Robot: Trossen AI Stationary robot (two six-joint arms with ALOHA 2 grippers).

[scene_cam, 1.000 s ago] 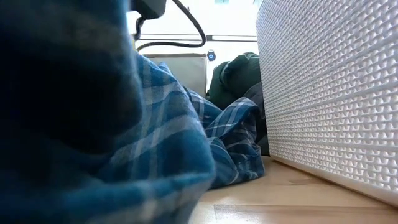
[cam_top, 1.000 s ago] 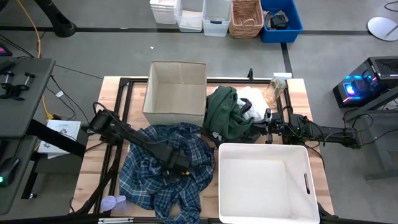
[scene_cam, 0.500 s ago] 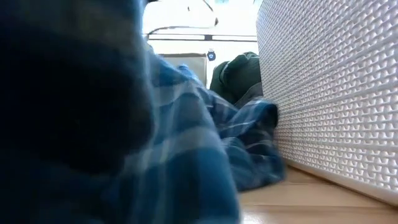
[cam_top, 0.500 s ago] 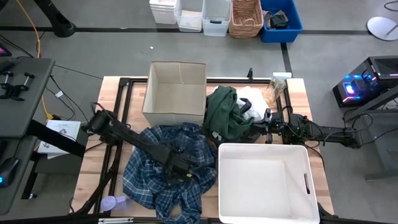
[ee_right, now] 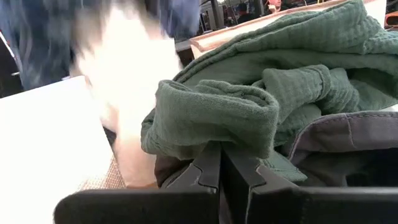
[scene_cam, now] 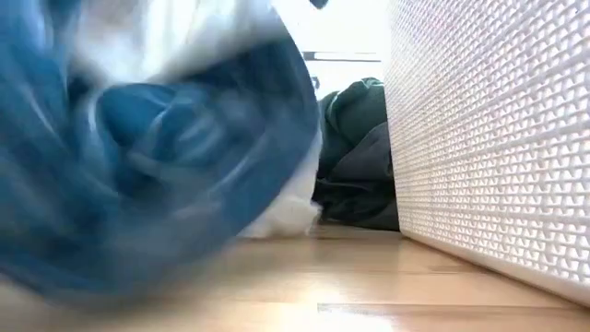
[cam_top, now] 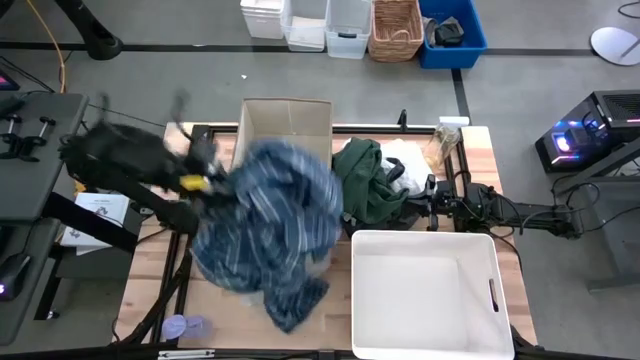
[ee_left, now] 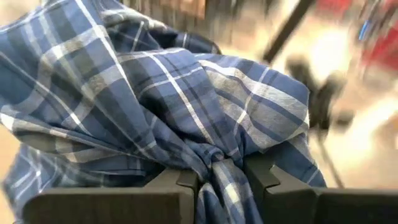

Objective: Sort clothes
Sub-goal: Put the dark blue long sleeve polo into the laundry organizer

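Note:
My left gripper should keep hold of the plaid shirt [cam_top: 272, 228] and raise it about 11 cm first, then let go. It is too early to release, as the shirt's folds are still bunched between the fingers and have yet to be lifted higher above the table.
The blue-and-white plaid shirt [cam_top: 272, 228] hangs bunched over the table's left half, and my left gripper [cam_top: 218, 190] is shut on it. In the low view the shirt [scene_cam: 157, 175] is a blurred blue mass reaching down close to the tabletop. A dark green garment [cam_top: 365, 180] lies heaped at the far middle, over a black-grey garment [ee_right: 348, 137], with a white lacy piece [cam_top: 410, 155] behind. My right gripper [ee_right: 221, 171] is shut, its tips at the green garment's near fold [ee_right: 211, 118]. My left gripper pinches a gathered bunch of the plaid shirt [ee_left: 219, 163] between its two fingers [ee_left: 184, 182], several layers twisted together. The rest of the shirt billows out past the fingers and hangs below them. Whether its lowest end [cam_top: 295, 305] rests on the table I cannot tell. My right gripper sits against the green garment's fold, and I cannot tell whether it touches.
An open cardboard box [cam_top: 285, 140] stands at the far middle-left. A large white bin [cam_top: 425, 295] fills the near right. A small lavender object [cam_top: 180, 326] lies at the near left edge. A clear plastic piece [cam_top: 445, 145] sits at the far right.
My left gripper has swung quickly up and toward the table's far left edge, pulling the plaid shirt with it. The shirt, which lay in a crumpled heap on the near left of the table, is now drawn up into a hanging, swinging bunch.

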